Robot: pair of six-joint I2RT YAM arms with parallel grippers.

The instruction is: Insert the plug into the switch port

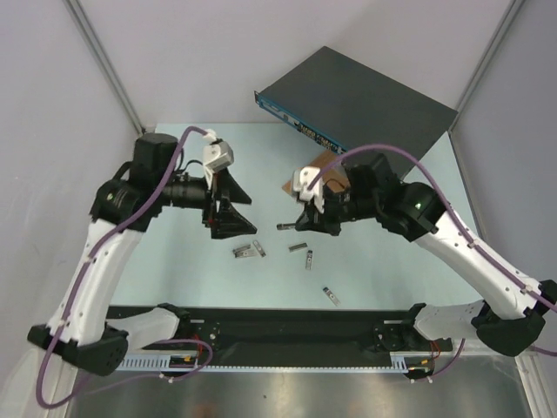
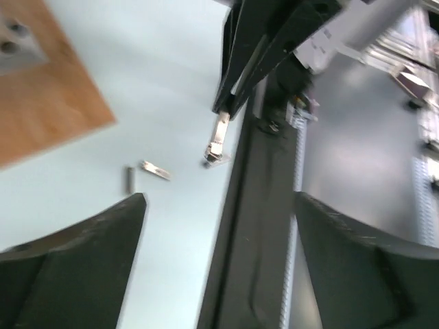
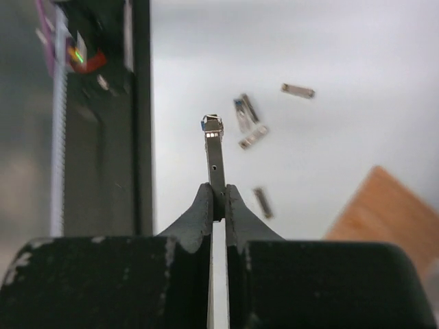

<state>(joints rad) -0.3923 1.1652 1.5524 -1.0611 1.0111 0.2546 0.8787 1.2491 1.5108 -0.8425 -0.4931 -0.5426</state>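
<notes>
The plug's loose end is opposite my right gripper. My left gripper needs to grab the plug there, so that its other end stays free to insert.
The switch is a flat dark grey box at the back right, its blue front strip facing left and forward. My right gripper is shut on a thin silver plug, held above the table and well short of the switch. In the right wrist view the plug sticks out straight from the pinched fingertips. My left gripper is open and empty, to the left of the plug. Its wrist view shows the held plug between its wide-apart fingers.
A brown wooden board lies under the right arm, in front of the switch. Several loose silver plugs lie on the pale table, among them one pair, one and one. A black base rail runs along the near edge.
</notes>
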